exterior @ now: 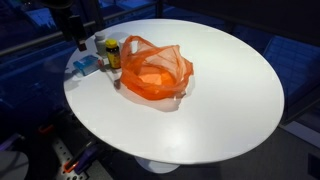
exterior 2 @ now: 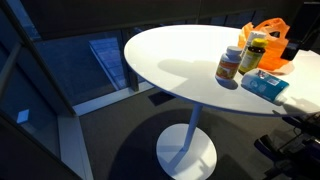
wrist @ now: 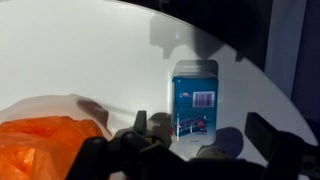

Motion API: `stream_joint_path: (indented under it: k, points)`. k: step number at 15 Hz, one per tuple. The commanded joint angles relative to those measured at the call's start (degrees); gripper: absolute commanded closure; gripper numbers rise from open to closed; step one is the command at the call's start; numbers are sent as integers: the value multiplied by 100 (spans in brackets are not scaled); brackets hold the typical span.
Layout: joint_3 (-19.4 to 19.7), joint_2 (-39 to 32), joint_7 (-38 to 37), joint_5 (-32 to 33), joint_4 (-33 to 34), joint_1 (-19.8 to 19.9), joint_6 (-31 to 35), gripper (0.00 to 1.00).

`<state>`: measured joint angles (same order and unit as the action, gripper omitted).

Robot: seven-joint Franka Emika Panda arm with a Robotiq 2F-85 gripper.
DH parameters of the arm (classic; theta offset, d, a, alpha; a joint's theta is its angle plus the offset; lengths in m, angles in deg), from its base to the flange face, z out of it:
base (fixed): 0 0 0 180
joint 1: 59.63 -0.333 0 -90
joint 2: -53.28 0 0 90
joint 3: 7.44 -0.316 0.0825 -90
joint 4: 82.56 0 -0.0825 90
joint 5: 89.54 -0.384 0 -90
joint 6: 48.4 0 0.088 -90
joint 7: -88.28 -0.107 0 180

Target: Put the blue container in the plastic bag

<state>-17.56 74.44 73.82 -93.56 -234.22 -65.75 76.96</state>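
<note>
It isn't time to close on the blue container yet: my fingers are above the top of the container with a gap in an outside view, so my gripper needs to first go lower.
The blue container (wrist: 195, 100) is a flat blue box with a barcode label, lying on the round white table (exterior: 220, 110). It also shows in both exterior views (exterior: 85, 65) (exterior 2: 263, 84), near the table's edge. My gripper (wrist: 205, 135) is open and empty, hovering above the container with one finger on each side of its near end. In the exterior views the gripper (exterior: 80, 38) (exterior 2: 298, 40) is above the table, not touching the container. The orange plastic bag (exterior: 155, 68) (exterior 2: 272, 38) (wrist: 40, 148) lies open beside it.
Two bottles stand close to the container: a white-capped one with a brown label (exterior: 100, 46) (exterior 2: 230, 65) and a yellow-labelled one (exterior: 112, 52) (exterior 2: 253, 54). The table's edge (exterior 2: 200, 85) is near. A dark floor and a window lie beyond.
</note>
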Motion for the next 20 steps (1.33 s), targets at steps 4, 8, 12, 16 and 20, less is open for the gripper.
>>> stream_joint_path:
  k: [4, 8, 12, 16, 20]
  points:
    - [-140, -640, -59, 36, -132, -143, 932, 0]
    - [-226, -1013, -174, 231, -177, -149, 1333, 0]
    - [-239, -1268, -408, 591, -155, -111, 1569, 0]
    - [-227, -1412, -723, 977, -143, -96, 1630, 34]
    - [-208, -1159, -863, 961, -82, -152, 1385, 60]
